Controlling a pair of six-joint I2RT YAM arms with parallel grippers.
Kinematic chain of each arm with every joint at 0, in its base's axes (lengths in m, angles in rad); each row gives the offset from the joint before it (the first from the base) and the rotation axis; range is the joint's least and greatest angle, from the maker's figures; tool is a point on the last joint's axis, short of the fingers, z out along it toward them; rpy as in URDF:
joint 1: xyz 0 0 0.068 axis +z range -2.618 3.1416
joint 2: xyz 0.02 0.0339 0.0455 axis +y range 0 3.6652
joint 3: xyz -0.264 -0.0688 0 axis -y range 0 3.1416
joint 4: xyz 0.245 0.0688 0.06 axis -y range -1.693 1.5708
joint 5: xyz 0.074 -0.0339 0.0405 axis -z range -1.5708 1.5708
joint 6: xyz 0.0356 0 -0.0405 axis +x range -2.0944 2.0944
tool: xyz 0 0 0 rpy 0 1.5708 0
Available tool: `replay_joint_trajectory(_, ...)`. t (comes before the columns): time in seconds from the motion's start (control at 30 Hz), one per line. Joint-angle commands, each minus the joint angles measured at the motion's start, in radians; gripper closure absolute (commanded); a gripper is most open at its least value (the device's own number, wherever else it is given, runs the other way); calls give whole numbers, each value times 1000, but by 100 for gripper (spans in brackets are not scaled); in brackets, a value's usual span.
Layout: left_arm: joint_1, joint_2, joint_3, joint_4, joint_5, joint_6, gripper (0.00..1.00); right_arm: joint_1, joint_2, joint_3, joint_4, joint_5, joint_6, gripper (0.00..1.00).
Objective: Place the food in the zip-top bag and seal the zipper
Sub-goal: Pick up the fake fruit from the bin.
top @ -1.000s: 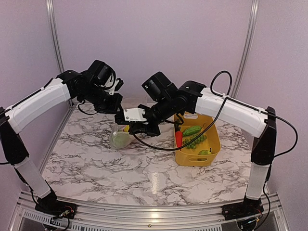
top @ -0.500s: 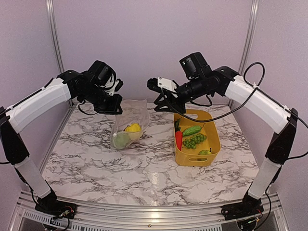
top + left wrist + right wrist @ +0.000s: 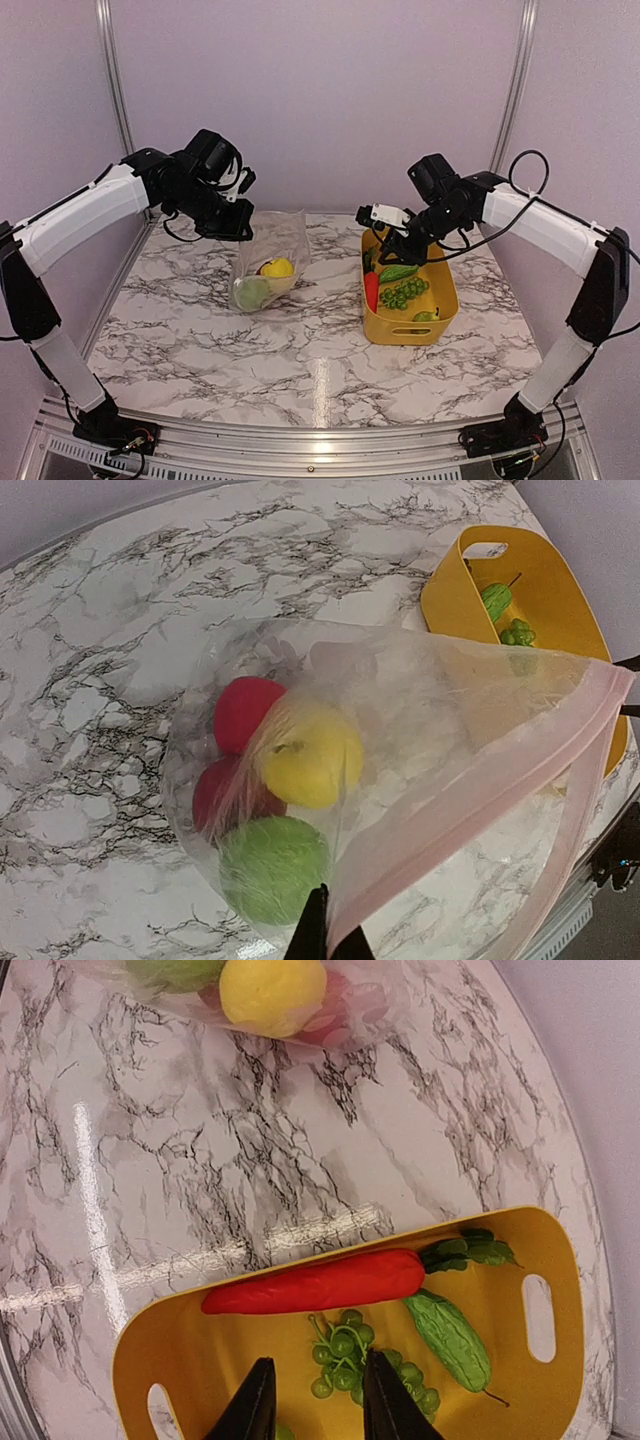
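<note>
I will grab the green grapes by their thin stem with my right gripper next, so they hang free and can go down into the zip-top bag.
The clear zip-top bag hangs from my left gripper, which is shut on its mouth edge. A pink zipper strip runs along that edge. Inside lie a yellow lemon, a green fruit and two red fruits. My right gripper is open and empty above the yellow basket. Below its fingers lie a red carrot, green grapes and a green cucumber.
The basket's rim and handle slot show in the right wrist view. The marble table is bounded by the purple walls and metal posts at the back.
My right arm has drawn back from the bag's mouth to the right and come down over the yellow basket. The lemon now lies in the bag. The left gripper has held still.
</note>
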Motion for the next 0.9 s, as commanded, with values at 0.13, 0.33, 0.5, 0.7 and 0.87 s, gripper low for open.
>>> replay_joint_trajectory(0.13, 3, -20, -34, 11, -7, 20, 100, -66, 44, -70, -24, 125, -38, 56)
replay_joint_trajectory(0.33, 3, -34, -56, 25, -5, 22, 100, -76, 89, -112, -10, 202, -101, 43)
replay_joint_trajectory(0.5, 3, -37, -66, 27, -2, 23, 100, -76, 130, -151, 35, 261, -158, 35)
replay_joint_trajectory(0.7, 3, -38, -64, 29, 0, 23, 100, -78, 198, -170, 101, 309, -175, 33)
replay_joint_trajectory(0.87, 3, -37, -63, 29, 11, 21, 100, -78, 232, -176, 172, 398, -169, 33)
